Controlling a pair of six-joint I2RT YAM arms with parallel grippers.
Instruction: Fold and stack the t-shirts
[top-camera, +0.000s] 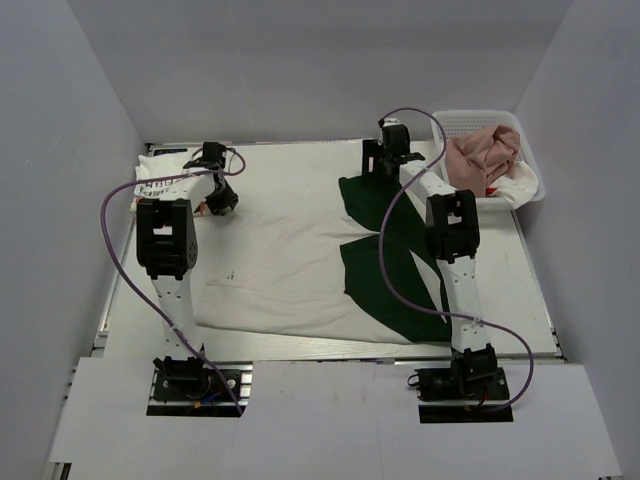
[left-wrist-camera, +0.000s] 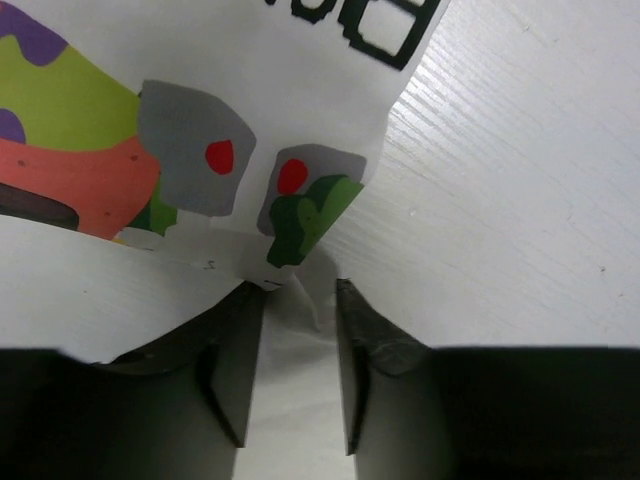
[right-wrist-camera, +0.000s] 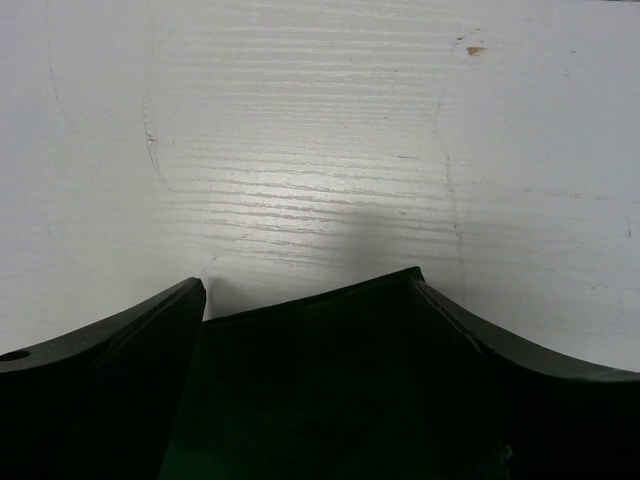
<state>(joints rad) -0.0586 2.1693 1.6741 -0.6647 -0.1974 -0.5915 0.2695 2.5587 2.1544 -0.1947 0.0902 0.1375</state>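
My right gripper grabs the green sleeve by its far edge (top-camera: 373, 175) (right-wrist-camera: 314, 316) next, to fold the t-shirt's far side over with both grippers.
A white t-shirt with dark green sleeves (top-camera: 290, 260) lies spread flat across the table. My left gripper (top-camera: 222, 200) is at its far left corner, closing on a fold of its white cloth (left-wrist-camera: 295, 380); the gripper also shows in the left wrist view (left-wrist-camera: 300, 285). Just beyond lies the white t-shirt with black lettering and cartoon figures (top-camera: 165, 178), seen close up (left-wrist-camera: 100, 170). My right gripper (top-camera: 383, 160) is low at the far edge of a green sleeve (top-camera: 375, 200). Its jaws (right-wrist-camera: 305, 285) stand wide open with the green cloth (right-wrist-camera: 310, 380) between them.
A white lattice basket (top-camera: 530, 160) stands at the far right corner. It holds a dusty pink shirt (top-camera: 485, 150) and a white one with red print (top-camera: 510, 190). Grey walls close in the left, far and right sides. Purple cables loop over both arms.
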